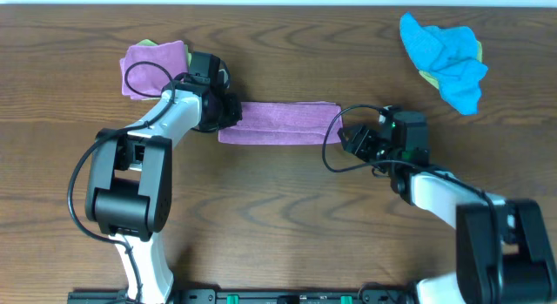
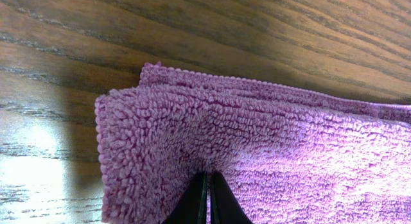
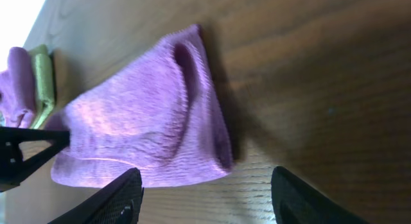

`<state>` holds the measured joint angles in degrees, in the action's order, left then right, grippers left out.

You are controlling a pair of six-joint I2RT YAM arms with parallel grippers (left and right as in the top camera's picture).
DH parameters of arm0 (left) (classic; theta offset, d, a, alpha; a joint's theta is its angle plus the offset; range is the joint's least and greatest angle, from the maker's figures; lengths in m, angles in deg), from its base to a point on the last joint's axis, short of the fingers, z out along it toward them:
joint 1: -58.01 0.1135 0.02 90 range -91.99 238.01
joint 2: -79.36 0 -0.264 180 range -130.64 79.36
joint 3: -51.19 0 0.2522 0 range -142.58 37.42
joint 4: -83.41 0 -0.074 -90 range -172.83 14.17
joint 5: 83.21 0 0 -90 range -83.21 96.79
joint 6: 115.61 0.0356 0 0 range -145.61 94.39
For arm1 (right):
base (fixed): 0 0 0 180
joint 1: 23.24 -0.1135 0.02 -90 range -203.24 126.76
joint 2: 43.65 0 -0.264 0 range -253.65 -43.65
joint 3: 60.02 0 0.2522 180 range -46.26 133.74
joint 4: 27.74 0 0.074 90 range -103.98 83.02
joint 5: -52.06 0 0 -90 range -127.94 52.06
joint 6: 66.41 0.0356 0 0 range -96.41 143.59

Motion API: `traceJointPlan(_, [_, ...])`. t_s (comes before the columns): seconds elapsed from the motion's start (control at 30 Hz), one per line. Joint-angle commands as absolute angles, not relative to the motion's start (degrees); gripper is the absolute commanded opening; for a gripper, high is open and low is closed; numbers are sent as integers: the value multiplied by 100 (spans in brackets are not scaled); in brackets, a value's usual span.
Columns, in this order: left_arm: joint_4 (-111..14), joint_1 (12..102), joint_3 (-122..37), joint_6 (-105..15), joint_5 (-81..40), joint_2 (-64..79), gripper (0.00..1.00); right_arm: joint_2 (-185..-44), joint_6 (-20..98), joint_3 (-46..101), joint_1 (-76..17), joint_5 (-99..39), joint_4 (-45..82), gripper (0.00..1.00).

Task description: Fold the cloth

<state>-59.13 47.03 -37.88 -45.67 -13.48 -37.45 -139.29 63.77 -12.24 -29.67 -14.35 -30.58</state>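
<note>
The purple cloth's loose end (image 1: pixel 338 134) (image 3: pixel 214 155), opposite my left gripper's end of the cloth, is the part my right gripper should grab next. I can then fold the cloth over lengthwise.
A purple cloth (image 1: pixel 278 123) lies folded into a long strip across the middle of the table. My left gripper (image 1: pixel 228 112) is at the strip's left end. In the left wrist view the jaws (image 2: pixel 209 197) are shut on nothing, pressing on top of the cloth (image 2: pixel 257 140). My right gripper (image 1: pixel 352 138) sits just off the strip's right end. In the right wrist view its fingers (image 3: pixel 205 198) are wide open and empty, with the cloth's right end (image 3: pixel 148 121) just ahead of them.
A folded purple cloth on a green one (image 1: pixel 152 58) lies at the back left, also seen in the right wrist view (image 3: pixel 29 83). A crumpled blue cloth over a green one (image 1: pixel 446 53) lies at the back right.
</note>
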Motion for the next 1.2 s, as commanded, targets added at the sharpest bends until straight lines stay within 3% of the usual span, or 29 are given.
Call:
traceJointPlan(0.0, [-5902,4705,-3850,-4536,-1213,-3828,6,-14261,6760,-1259,-2972,-1277,-3303,66])
traceJointPlan(0.4, [-5884,4705,-3850,-4536,-1224,-3828,6,-14982,7201,-1257,-3306,-1282,-4223,68])
traceJointPlan(0.77, [-5884,4705,-3850,-4534,-1228,-3828,6,-15352,7289,-1254,-3525,-1535,-4730,65])
traceJointPlan(0.87, [-5884,4705,-3850,-4534,-1228,-3828,6,-15360,7287,-1252,-3566,-1785,-4750,57])
traceJointPlan(1.0, [-5878,4705,-3850,-4536,-1230,-3828,6,-15360,7280,-1250,-3571,-2029,-4870,35])
traceJointPlan(1.17, [-5792,4698,-3850,-4534,-1272,-3828,6,-15454,7282,-1204,-3614,-2313,-5091,33])
